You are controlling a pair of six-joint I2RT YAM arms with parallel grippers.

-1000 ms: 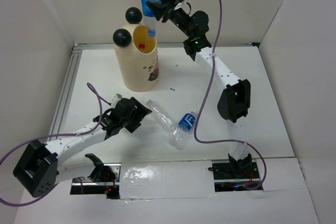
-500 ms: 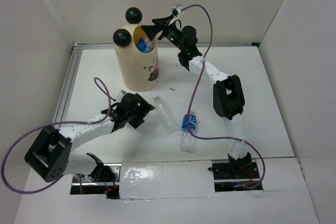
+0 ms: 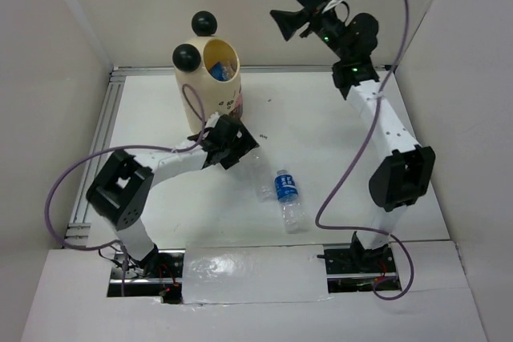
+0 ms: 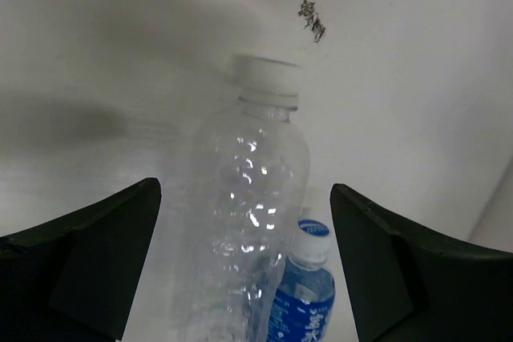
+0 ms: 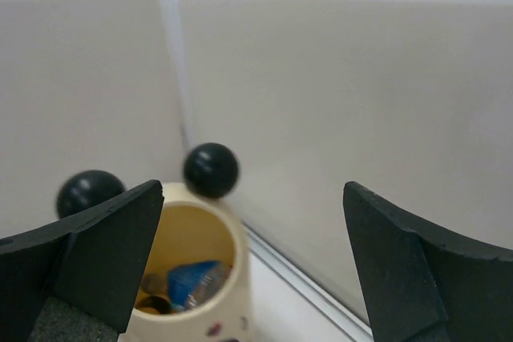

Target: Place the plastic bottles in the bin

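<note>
My left gripper lowers before it closes on the clear bottle point(image 4: 252, 190), since my fingers are above the bottle and closing now would miss the bottle.
The cream bin point(image 3: 210, 110) with two black balls on its rim stands at the back left. A blue-labelled plastic bottle point(image 3: 225, 72) lies inside it, and the right wrist view shows this bottle point(image 5: 188, 282) down in the bin point(image 5: 240, 278). My right gripper point(image 3: 284, 6) hangs open and empty, high up and to the right of the bin. Two bottles lie mid-table: a clear one point(image 3: 260, 176) and a blue-labelled one point(image 3: 288, 198). My left gripper point(image 3: 244, 156) is open, its fingers either side of the clear bottle point(image 4: 252, 190). The blue-labelled one point(image 4: 309, 294) lies beside it.
White walls enclose the table on three sides. A metal rail point(image 3: 100, 142) runs along the left edge. A small dark mark point(image 3: 263, 136) sits on the table beyond the bottles. The right arm's purple cable point(image 3: 345, 190) loops over the right half.
The right gripper opened over the bin, the bottle dropped inside, and the gripper pulled away to the right. The left gripper moved right onto the clear bottle, which shifted slightly.
</note>
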